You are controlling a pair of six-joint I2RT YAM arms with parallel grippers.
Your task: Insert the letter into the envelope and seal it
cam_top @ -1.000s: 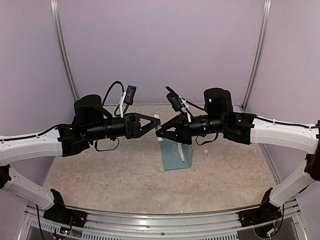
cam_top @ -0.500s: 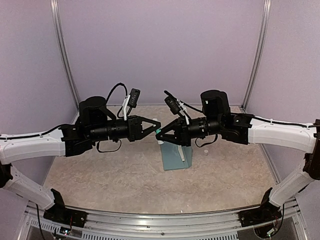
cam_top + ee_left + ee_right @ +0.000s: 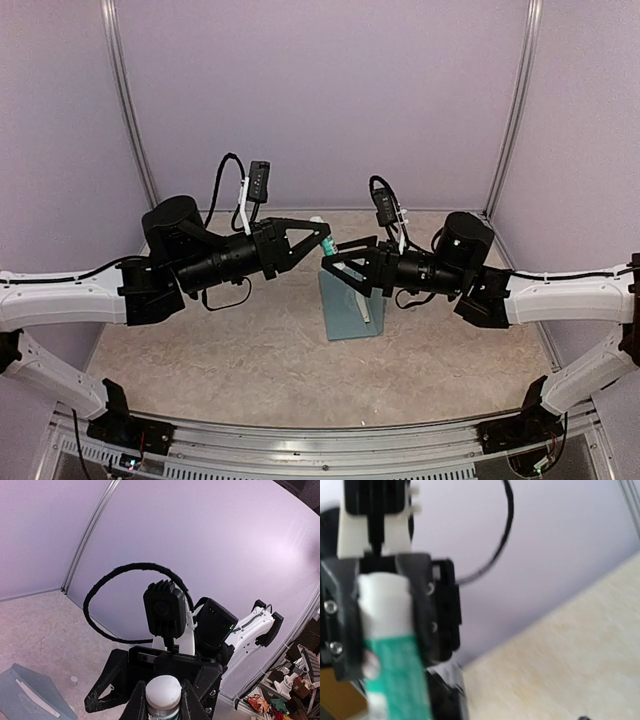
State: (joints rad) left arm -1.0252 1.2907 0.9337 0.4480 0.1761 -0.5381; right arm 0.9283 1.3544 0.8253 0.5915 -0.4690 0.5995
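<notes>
My right gripper grabs the glue stick by the tube end [image 3: 334, 257] opposite the white end next, since the white end stays free to seal the envelope [image 3: 348, 308].
A glue stick [image 3: 323, 243] with a white end [image 3: 162, 691] and a green label [image 3: 395, 670] hangs in the air above the table. My left gripper [image 3: 320, 240] is shut on it, its fingers [image 3: 422, 615] on both sides of the tube. My right gripper [image 3: 336, 268] faces it from the right, open, with the stick's lower end between its fingers. The teal-blue envelope [image 3: 348, 308] lies flat on the table below both grippers, and it also shows in the left wrist view [image 3: 27, 700]. A white strip [image 3: 366, 308] runs along its right side. The letter itself is hidden.
A small white cap [image 3: 74, 680] stands on the beige table [image 3: 220, 350] to the right of the envelope. Lilac walls [image 3: 330, 100] close in the back and both sides. A metal rail [image 3: 330, 440] runs along the near edge between the arm bases.
My right gripper has opened, let go of the glue stick and drawn back to the right. My left gripper closed on the stick and lifted it slightly.
</notes>
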